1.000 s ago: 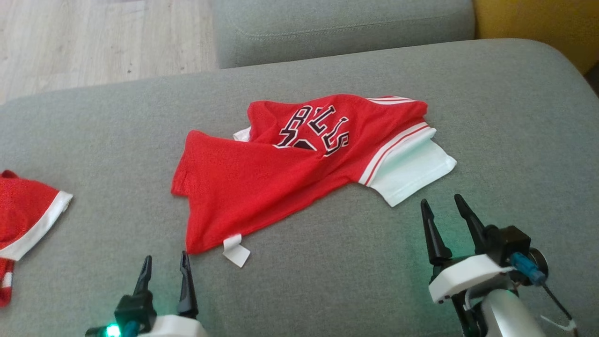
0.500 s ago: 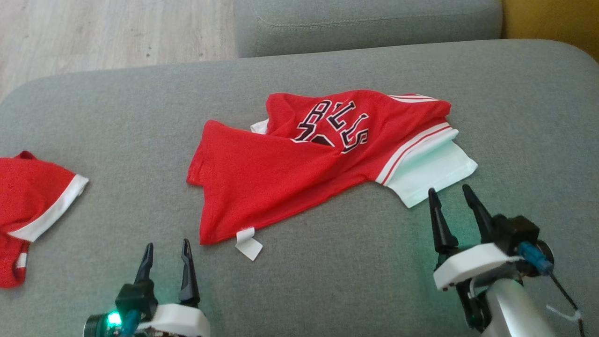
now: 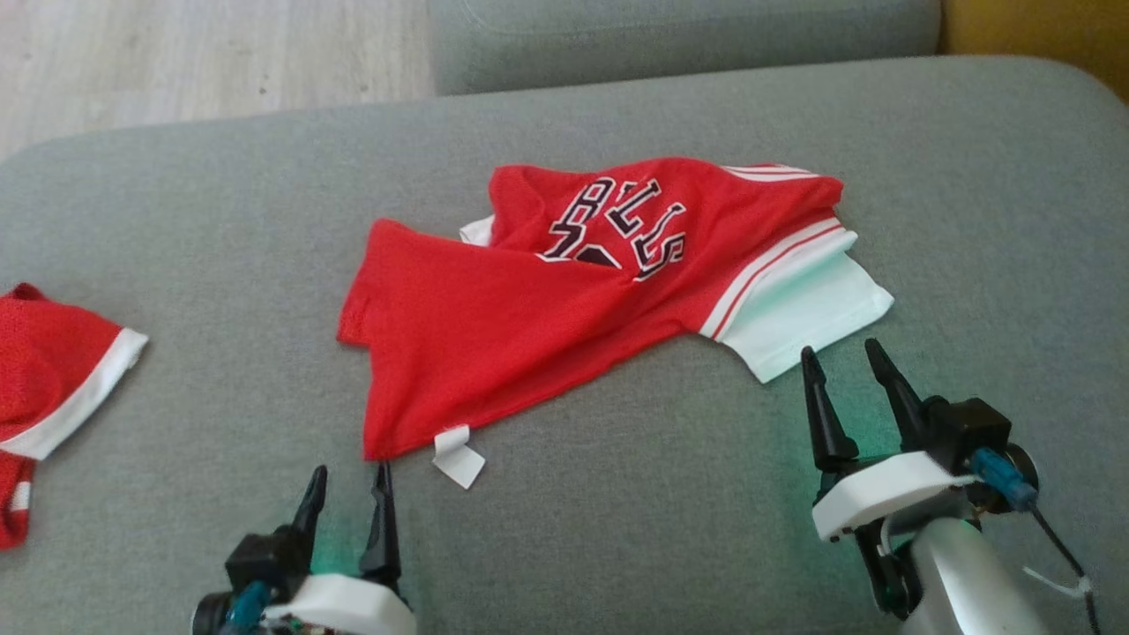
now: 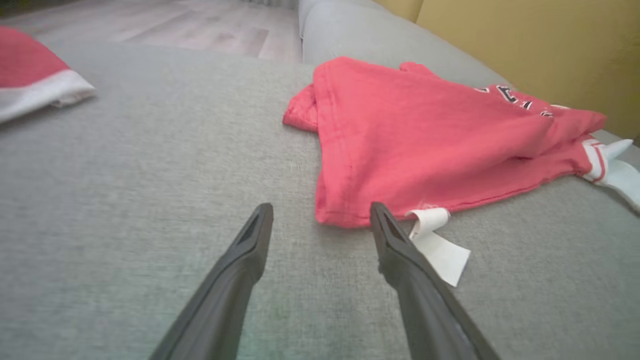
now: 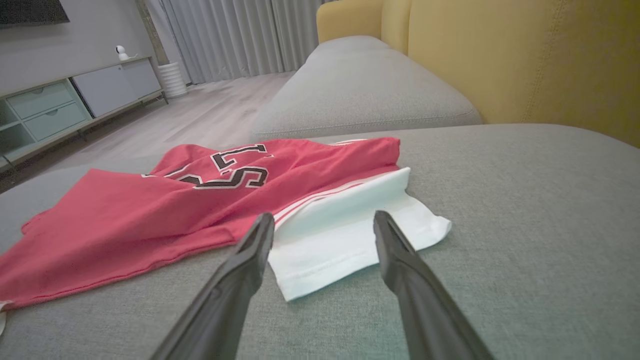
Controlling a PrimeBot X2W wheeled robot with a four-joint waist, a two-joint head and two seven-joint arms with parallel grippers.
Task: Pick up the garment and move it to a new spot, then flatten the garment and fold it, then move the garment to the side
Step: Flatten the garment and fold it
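Next, my left gripper grabs the garment by the hem corner beside its tag, where the garment's edge juts out while its red body lies slack.
The garment is a red jersey with black lettering and a white sleeve, lying crumpled on the grey sofa cushion. A white tag sticks out at its near corner. My left gripper is open, its tips just short of that corner; the left wrist view shows the garment and the tag right ahead of the left gripper. My right gripper is open, its tips just short of the white sleeve; the right wrist view has the sleeve end of the garment between and beyond the fingers of the right gripper.
A second red and white piece of clothing lies at the cushion's left edge. Another grey cushion sits behind, with a yellow sofa back to the right. Wooden floor shows at the far left.
The left gripper has moved slightly right near the garment's near corner. The right gripper has crept forward toward the white sleeve. The camera has shifted a little.
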